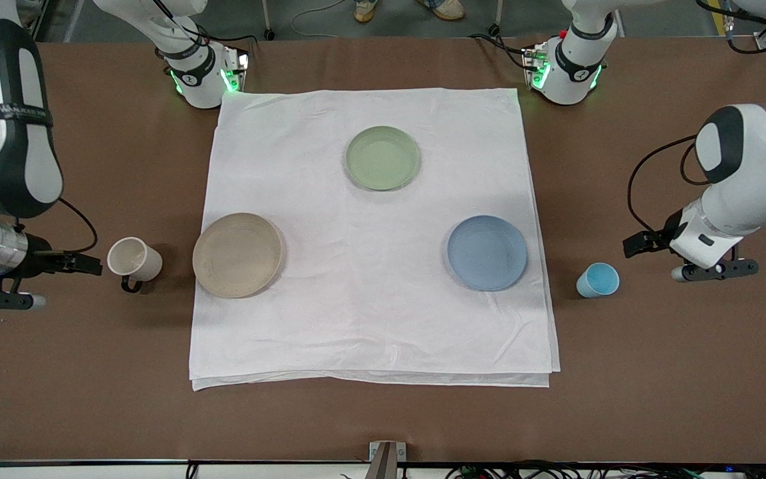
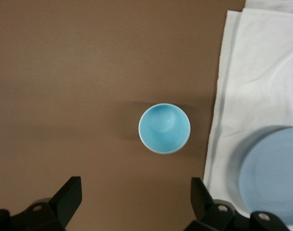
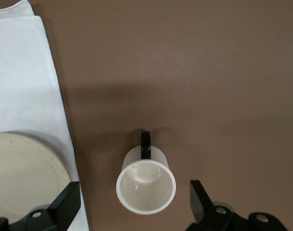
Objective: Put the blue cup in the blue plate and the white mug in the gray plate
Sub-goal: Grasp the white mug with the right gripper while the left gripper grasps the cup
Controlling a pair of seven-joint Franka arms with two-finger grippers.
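The robot needs to put the blue cup in the blue plate (image 1: 487, 252), so its left gripper should next grab the cup by its rim (image 1: 600, 266).
The blue cup (image 1: 598, 280) stands upright on the bare brown table beside the blue plate (image 1: 487, 252), toward the left arm's end. My left gripper (image 1: 715, 270) hangs open and empty over the table next to the cup. The left wrist view shows the cup (image 2: 164, 128) ahead of the open gripper (image 2: 135, 202), and the plate's rim (image 2: 276, 178). The white mug (image 1: 133, 260) stands by the beige plate (image 1: 238, 254), toward the right arm's end. My right gripper (image 1: 4, 299) is open beside it. In the right wrist view the mug (image 3: 146, 185) shows between the spread fingers (image 3: 68, 202).
A white cloth (image 1: 370, 332) covers the table's middle and bears the plates. A pale green plate (image 1: 382, 158) lies on it nearer the robots' bases. The beige plate's rim (image 3: 21, 173) shows in the right wrist view. Bare brown table (image 1: 689, 372) surrounds the cloth.
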